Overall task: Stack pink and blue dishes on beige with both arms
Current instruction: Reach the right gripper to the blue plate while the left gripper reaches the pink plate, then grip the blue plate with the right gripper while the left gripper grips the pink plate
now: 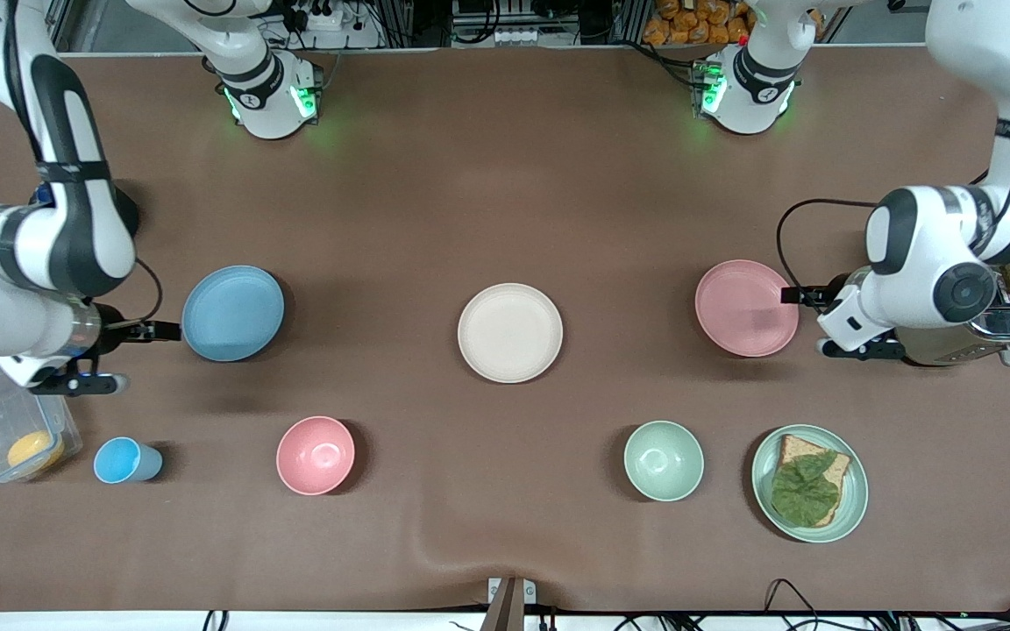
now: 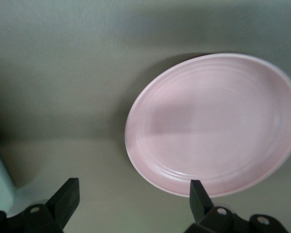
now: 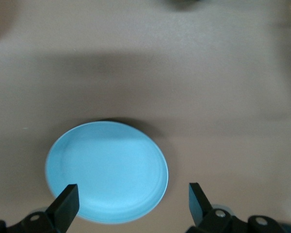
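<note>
The pale pink plate should be stacked on the beige plate (image 1: 509, 332), so the robot's left gripper should pick it up by its rim (image 1: 792, 312) next.
The beige plate (image 1: 509, 332) lies at the middle of the table. The light blue plate (image 1: 232, 313) lies toward the right arm's end, and the pale pink plate (image 1: 746, 308) toward the left arm's end. My right gripper (image 1: 150, 355) hangs open, well above the table, beside the blue plate's outer rim. In the right wrist view the blue plate (image 3: 106, 170) shows partly between the spread fingers of the right gripper (image 3: 132, 201). My left gripper (image 1: 812, 322) is open beside the pink plate's outer rim. The pink plate (image 2: 218, 121) lies just ahead of the left gripper (image 2: 133, 199); one finger (image 2: 200, 194) overlaps its rim.
Nearer the front camera stand a blue cup (image 1: 124, 460), a pink bowl (image 1: 316, 455), a green bowl (image 1: 664, 460) and a green plate with bread and a leaf (image 1: 810, 483). A clear container (image 1: 10, 434) sits under the right arm. A toaster (image 1: 983, 333) stands by the left gripper.
</note>
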`<move>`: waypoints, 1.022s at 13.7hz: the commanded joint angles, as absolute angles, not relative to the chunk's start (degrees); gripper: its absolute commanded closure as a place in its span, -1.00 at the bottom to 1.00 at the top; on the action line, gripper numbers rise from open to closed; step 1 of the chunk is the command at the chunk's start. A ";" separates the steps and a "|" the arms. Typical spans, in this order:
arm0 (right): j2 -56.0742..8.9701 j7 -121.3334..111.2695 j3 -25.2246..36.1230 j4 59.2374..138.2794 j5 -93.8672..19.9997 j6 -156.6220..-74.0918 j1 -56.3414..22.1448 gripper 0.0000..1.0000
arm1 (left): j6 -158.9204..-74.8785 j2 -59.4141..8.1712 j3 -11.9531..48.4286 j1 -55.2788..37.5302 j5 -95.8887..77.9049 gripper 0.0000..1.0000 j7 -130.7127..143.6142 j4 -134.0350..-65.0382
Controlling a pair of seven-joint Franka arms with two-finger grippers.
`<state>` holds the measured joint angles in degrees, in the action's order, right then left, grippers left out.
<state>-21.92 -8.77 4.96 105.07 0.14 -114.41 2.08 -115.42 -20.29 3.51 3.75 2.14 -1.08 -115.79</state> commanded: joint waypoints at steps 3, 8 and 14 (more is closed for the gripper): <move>-24.77 -20.46 4.22 109.69 -1.48 -120.14 8.86 -1.00 | -120.58 -26.44 4.22 8.86 -3.06 -1.00 -10.08 -115.66; -30.67 -27.60 4.22 109.60 -8.70 -120.41 11.16 -1.00 | -120.85 -28.39 4.22 10.11 -8.61 -0.16 -15.91 -115.75; -32.16 -28.03 4.04 109.60 -10.11 -120.15 11.07 -1.00 | -120.33 -29.09 4.31 10.11 -8.70 1.00 -16.08 -115.49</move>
